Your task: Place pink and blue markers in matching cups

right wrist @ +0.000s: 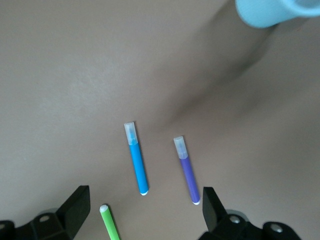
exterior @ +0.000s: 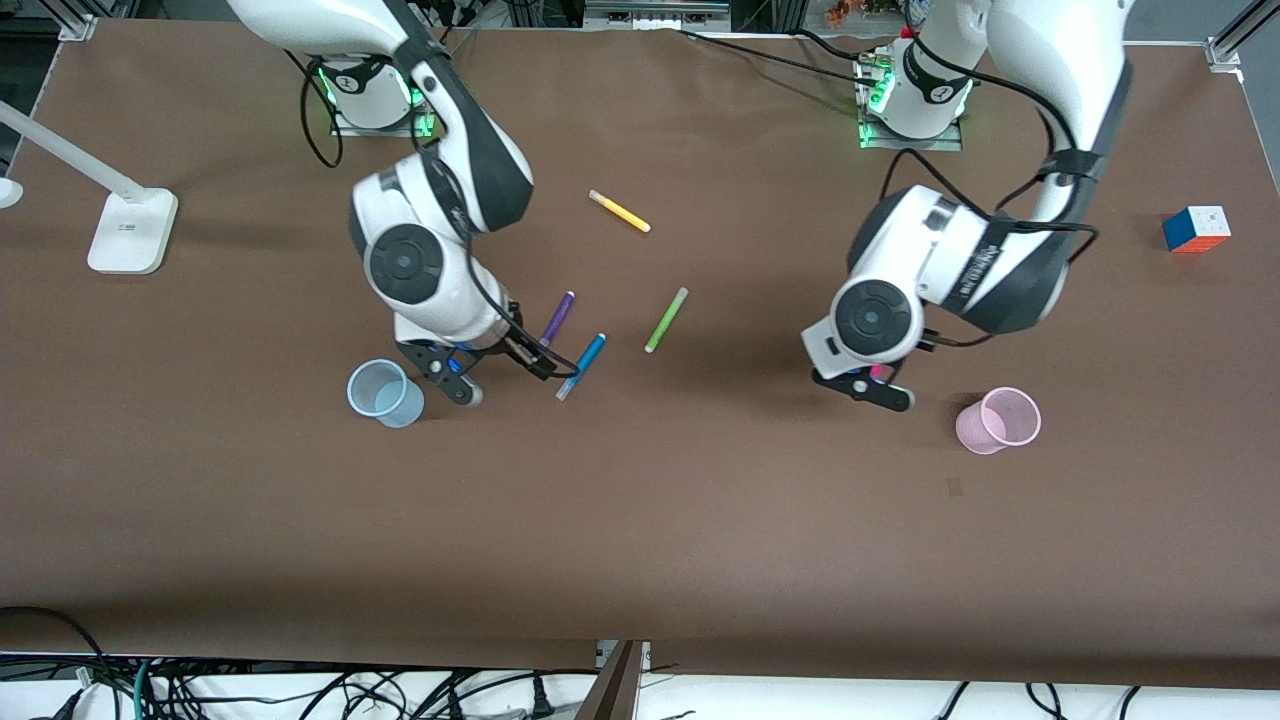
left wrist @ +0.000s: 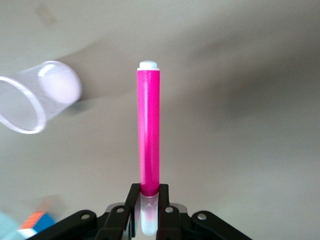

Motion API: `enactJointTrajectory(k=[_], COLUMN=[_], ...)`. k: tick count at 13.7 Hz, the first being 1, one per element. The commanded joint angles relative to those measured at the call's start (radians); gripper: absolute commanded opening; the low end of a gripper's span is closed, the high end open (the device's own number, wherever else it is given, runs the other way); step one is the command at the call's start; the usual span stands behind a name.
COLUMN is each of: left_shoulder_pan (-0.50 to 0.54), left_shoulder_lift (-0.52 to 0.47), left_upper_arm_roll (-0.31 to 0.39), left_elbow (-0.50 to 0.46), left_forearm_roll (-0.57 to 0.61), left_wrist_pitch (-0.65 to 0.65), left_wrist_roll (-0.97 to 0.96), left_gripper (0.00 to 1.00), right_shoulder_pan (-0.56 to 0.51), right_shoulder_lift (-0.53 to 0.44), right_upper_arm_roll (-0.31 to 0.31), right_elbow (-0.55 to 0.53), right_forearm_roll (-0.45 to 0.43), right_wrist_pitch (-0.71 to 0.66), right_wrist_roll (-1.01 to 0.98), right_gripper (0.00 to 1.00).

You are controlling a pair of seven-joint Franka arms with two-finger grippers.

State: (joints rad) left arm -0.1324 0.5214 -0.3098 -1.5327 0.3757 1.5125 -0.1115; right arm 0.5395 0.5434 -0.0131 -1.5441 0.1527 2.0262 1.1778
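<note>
The blue marker's pale cap (exterior: 566, 389) has to stay free to go into the blue cup. Next, my right gripper needs to grab the blue marker by its solid body (exterior: 590, 352).
My left gripper (exterior: 880, 388) is shut on the pale cap end of the pink marker (left wrist: 149, 130). It holds the marker over the table beside the pale pink cup (exterior: 998, 420). A bit of the marker shows in the front view (exterior: 877, 372), and the pink cup also shows in the left wrist view (left wrist: 35, 95). My right gripper (exterior: 495, 375) is open and empty, over the table between the pale blue cup (exterior: 385, 394) and the blue marker (exterior: 582, 366). The right wrist view shows the blue marker (right wrist: 136, 160) lying flat on the table beyond my open right gripper's (right wrist: 145, 210) fingertips, with the blue cup (right wrist: 270, 11) at the upper right.
A purple marker (exterior: 557, 318) lies close beside the blue one. A green marker (exterior: 666, 320) and a yellow marker (exterior: 619, 211) lie toward the table's middle. A colour cube (exterior: 1196, 229) sits at the left arm's end, a white lamp base (exterior: 132, 230) at the right arm's end.
</note>
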Motion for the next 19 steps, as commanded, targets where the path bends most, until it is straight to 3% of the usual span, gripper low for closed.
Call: enactJointTrajectory(k=[1, 5, 7, 13, 15, 17, 19], left_shoulder_pan=[0.004, 0.019, 0.011, 0.017, 0.017, 0.022, 0.033], left_shoulder_lift=[0.019, 0.019, 0.055, 0.143, 0.155, 0.175, 0.206], left_upper_arm_roll=[-0.006, 0.024, 0.029, 0.067, 0.067, 0.067, 0.067], left_elbow=[0.029, 0.048, 0.106, 0.221, 0.221, 0.207, 0.207], left_forearm_roll=[0.106, 0.181, 0.323, 0.576, 0.656, 0.710, 0.701], left_wrist_pitch=[-0.110, -0.254, -0.335, -0.319, -0.247, -0.193, -0.163], left_wrist_roll=[0.111, 0.339, 0.470, 0.837, 0.865, 0.866, 0.863], left_gripper=[0.00, 0.00, 0.00, 0.00, 0.00, 0.00, 0.00], right_shoulder_pan=[0.022, 0.043, 0.063, 0.086, 0.099, 0.099, 0.099], right_shoulder_lift=[0.061, 0.150, 0.188, 0.248, 0.260, 0.262, 0.265], right_upper_arm_roll=[-0.007, -0.007, -0.007, -0.007, -0.007, -0.007, -0.007], right_elbow=[0.018, 0.018, 0.018, 0.019, 0.019, 0.019, 0.019], right_forearm_roll=[0.002, 0.004, 0.004, 0.005, 0.004, 0.004, 0.004], right_wrist_pitch=[0.064, 0.172, 0.213, 0.278, 0.278, 0.279, 0.281], right_wrist_roll=[0.022, 0.022, 0.020, 0.011, 0.006, 0.002, -0.006], right_gripper=[0.99, 0.99, 0.99, 0.97, 0.82, 0.39, 0.29])
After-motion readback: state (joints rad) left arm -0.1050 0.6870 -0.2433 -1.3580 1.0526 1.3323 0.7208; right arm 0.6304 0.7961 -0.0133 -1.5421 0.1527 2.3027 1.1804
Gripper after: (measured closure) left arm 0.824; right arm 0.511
